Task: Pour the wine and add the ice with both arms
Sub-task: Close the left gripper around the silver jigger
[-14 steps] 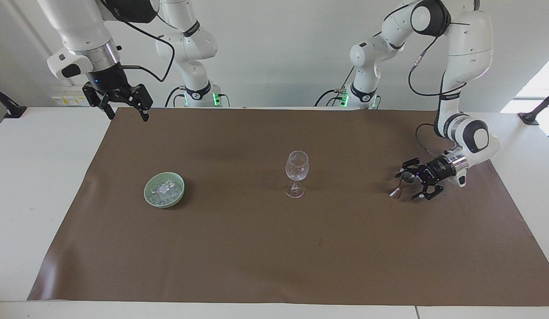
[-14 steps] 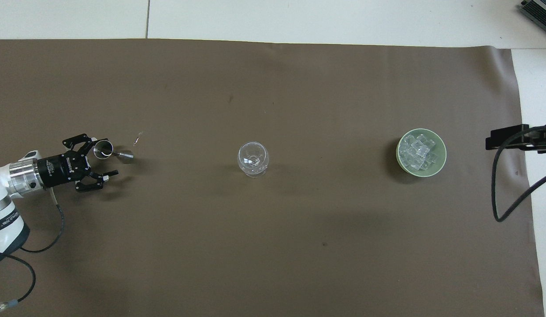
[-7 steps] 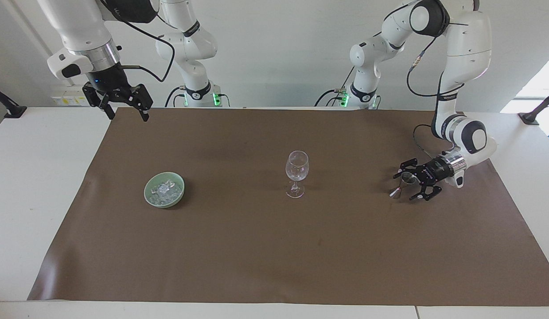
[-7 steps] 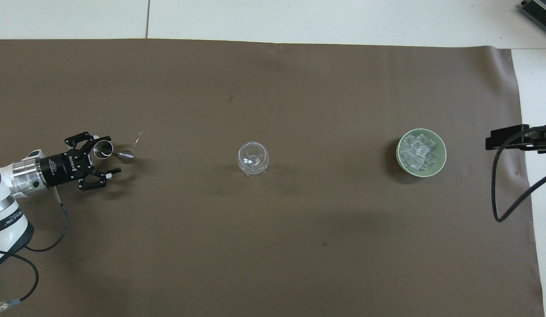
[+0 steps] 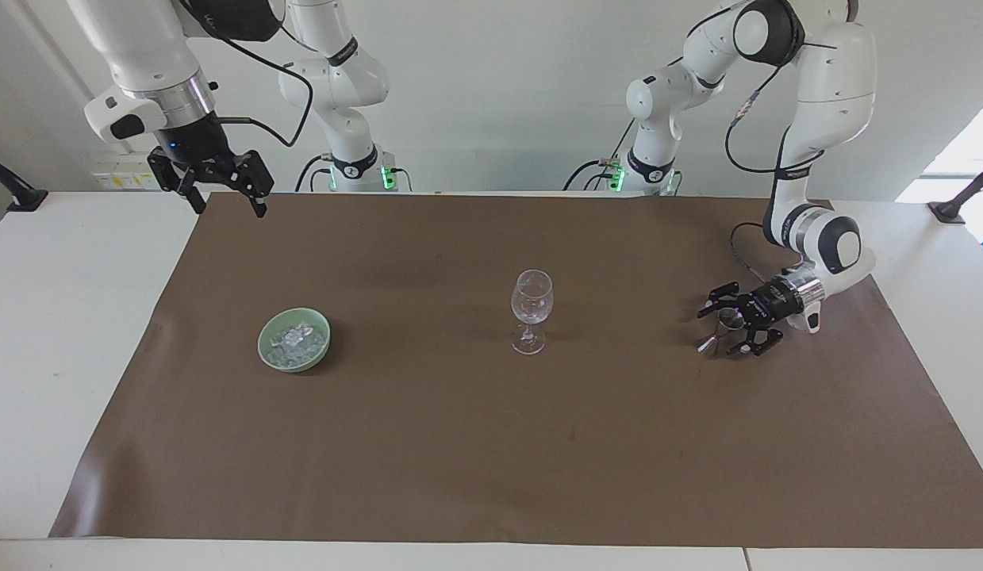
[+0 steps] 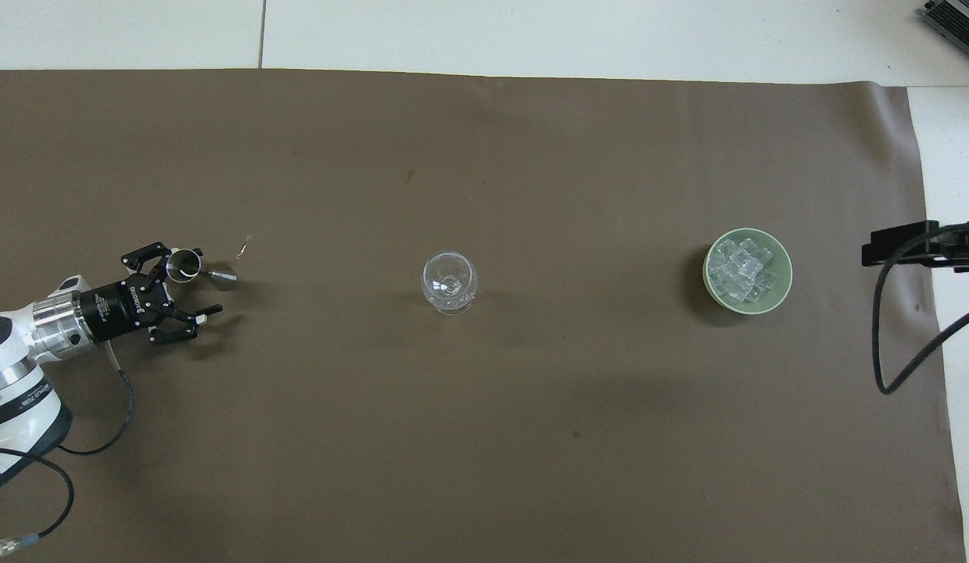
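Note:
Next, my left gripper closes on the jigger's narrow middle point(image 6: 204, 272), where the two cups meet, since the jigger's cups slope outward above and below.
A clear stemmed glass point(image 5: 531, 305) point(image 6: 450, 281) stands upright and empty mid-table. The ice point(image 5: 297, 339) point(image 6: 737, 271) lies heaped in a green bowl point(image 5: 269, 349) point(image 6: 783, 258) toward the right arm's end. A small metal jigger point(image 5: 723, 321) point(image 6: 188, 266) stands toward the left arm's end. My left gripper point(image 5: 717, 331) point(image 6: 199, 281) is low and level, open, with one finger on each side of the jigger; whether they touch it I cannot tell. My right gripper point(image 5: 228, 202) waits open, high over the mat's end beyond the bowl. No wine shows.
A brown mat point(image 5: 491, 444) point(image 6: 484, 438) covers most of the white table point(image 5: 63, 317). Black clamp posts point(image 5: 11, 190) stand at both table ends. The left arm's cable point(image 6: 101, 422) trails over the mat beside its wrist.
The left gripper has slid a little toward the glass, so its open fingers now reach around the jigger. The right arm, glass and bowl have not moved.

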{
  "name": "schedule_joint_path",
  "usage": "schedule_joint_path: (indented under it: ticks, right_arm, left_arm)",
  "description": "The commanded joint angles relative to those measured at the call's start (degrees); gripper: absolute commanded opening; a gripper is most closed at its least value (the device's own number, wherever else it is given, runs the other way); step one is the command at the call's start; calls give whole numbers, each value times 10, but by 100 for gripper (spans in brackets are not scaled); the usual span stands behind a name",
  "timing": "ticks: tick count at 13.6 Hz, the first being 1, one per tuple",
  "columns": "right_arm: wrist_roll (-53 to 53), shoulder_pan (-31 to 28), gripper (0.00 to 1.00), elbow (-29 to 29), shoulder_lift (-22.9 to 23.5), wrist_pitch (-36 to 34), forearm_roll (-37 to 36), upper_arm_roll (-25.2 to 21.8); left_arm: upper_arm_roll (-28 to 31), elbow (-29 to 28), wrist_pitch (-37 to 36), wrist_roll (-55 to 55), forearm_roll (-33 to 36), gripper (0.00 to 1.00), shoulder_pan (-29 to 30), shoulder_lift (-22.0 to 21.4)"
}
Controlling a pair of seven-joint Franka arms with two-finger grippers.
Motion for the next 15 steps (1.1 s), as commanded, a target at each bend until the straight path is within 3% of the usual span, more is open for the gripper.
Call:
schedule_joint_path:
  ticks: [1,8,9,10,13,15]
  right_arm:
    - [-14,-1,100,-8,-11,-8,8,1]
    - [-14,-1,100,-8,-11,-7,8,1]
    - [-14,-1,100,-8,-11,-8,8,1]
    - [-14,-1,100,-8,-11,-7,8,1]
    - [-14,-1,100,-8,-11,-8,8,1]
    - [-14,-1,100,-8,-11,-8,8,1]
  left_arm:
    - [5,-22,-8,11,-19,100,-3,-20]
    - [5,-35,-13,11,-46,100,-1,-25]
    - [5,-35,-14,11,-46,93,1,-25]
    - [5,-35,-15,11,-46,76,4,-25]
    - [5,-38,-19,11,-48,62,5,-26]
    - [5,-48,-18,11,-69,47,5,-29]
